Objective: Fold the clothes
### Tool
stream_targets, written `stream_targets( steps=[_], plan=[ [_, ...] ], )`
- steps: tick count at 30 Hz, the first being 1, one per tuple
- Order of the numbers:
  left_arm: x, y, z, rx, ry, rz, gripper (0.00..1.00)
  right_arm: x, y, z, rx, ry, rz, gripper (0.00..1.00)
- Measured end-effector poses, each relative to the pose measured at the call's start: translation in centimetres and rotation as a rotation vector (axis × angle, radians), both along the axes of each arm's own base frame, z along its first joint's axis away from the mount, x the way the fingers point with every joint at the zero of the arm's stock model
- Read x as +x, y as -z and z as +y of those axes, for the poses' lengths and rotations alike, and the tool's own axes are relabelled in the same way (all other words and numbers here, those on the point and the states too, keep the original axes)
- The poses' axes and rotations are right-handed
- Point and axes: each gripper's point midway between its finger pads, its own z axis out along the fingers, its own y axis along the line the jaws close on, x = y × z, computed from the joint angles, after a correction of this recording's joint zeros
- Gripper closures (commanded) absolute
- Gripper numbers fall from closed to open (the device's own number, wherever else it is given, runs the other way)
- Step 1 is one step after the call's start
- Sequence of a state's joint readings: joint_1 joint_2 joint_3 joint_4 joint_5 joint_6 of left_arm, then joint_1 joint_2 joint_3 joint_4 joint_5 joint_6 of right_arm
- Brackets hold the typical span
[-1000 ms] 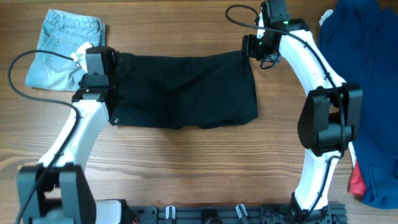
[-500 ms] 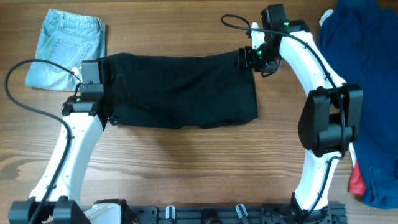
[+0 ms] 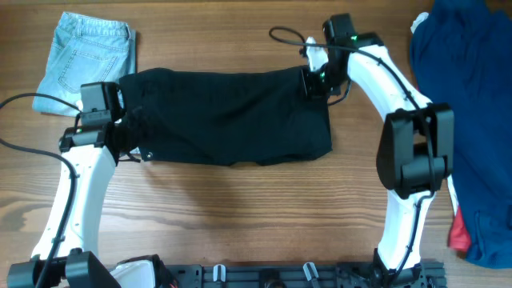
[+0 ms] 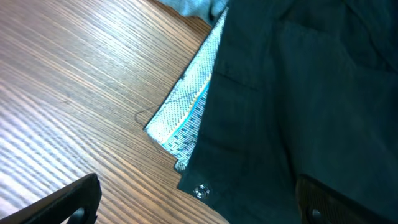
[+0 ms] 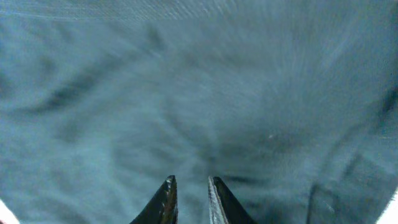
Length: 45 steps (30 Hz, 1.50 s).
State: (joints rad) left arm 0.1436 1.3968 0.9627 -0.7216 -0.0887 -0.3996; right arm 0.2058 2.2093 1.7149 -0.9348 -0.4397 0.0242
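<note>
My left gripper picks up the black shorts (image 3: 232,116) by the middle of the waistband next, to fold that end of the shorts across.
The black shorts (image 3: 232,116) lie spread flat in the middle of the table. My left gripper (image 3: 128,140) hangs open at their left edge. In the left wrist view its fingers (image 4: 62,202) straddle the shorts' lower corner, where a metal snap (image 4: 200,191) and the pale waistband lining (image 4: 189,115) show. My right gripper (image 3: 314,84) is pressed down on the shorts' upper right corner. The right wrist view is filled with dark cloth (image 5: 199,93), and the right gripper (image 5: 191,186) has its tips drawn almost together with nothing held between them.
Folded light-blue denim shorts (image 3: 84,60) lie at the far left, just beyond the black shorts. A heap of dark blue cloth (image 3: 468,120) covers the right edge, with something red (image 3: 458,236) under its near end. Cables trail from both arms.
The right gripper has come left and down onto the shorts' upper right corner and closed. The left arm has slid left and nearer, its gripper still open.
</note>
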Motion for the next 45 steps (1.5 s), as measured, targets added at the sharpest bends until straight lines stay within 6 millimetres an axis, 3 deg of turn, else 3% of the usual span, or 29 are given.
stream_targets(
  steps=[3,5,11,17,23,26,30,37,41,45],
  plan=[
    [0.1,0.0,-0.1,-0.039,0.033,-0.006,0.00,-1.3,3.1,-0.4,-0.015,0.019,0.068,0.78],
    [0.6,-0.1,-0.6,-0.072,0.088,-0.030,0.00,-1.4,3.4,-0.5,-0.009,0.035,0.077,0.78],
    [1.3,2.1,-2.0,-0.142,0.217,0.008,0.00,-1.5,3.6,-0.8,0.052,0.095,0.093,0.78],
    [3.4,4.3,-2.0,-0.154,0.245,-0.008,0.00,-2.4,3.8,-2.3,0.087,0.185,0.176,0.78],
    [5.8,4.6,-0.4,-0.135,0.222,-0.094,0.00,-2.9,3.7,-3.2,0.089,0.212,0.212,0.78],
    [6.8,5.7,0.8,-0.119,0.220,-0.109,0.00,-2.9,3.7,-3.2,0.089,0.212,0.210,0.78],
    [6.9,7.7,0.7,-0.124,0.246,-0.079,0.01,-2.9,3.8,-3.2,0.090,0.212,0.208,0.77],
    [7.0,7.8,0.2,-0.140,0.282,-0.084,0.02,-2.8,3.8,-3.2,0.091,0.212,0.204,0.78],
    [7.5,8.9,0.1,-0.150,0.292,-0.082,0.04,-2.8,3.8,-3.2,0.091,0.212,0.202,0.78],
    [8.7,9.0,0.1,-0.151,0.312,-0.119,0.15,-2.8,3.8,-3.2,0.092,0.211,0.198,0.78]
  ],
)
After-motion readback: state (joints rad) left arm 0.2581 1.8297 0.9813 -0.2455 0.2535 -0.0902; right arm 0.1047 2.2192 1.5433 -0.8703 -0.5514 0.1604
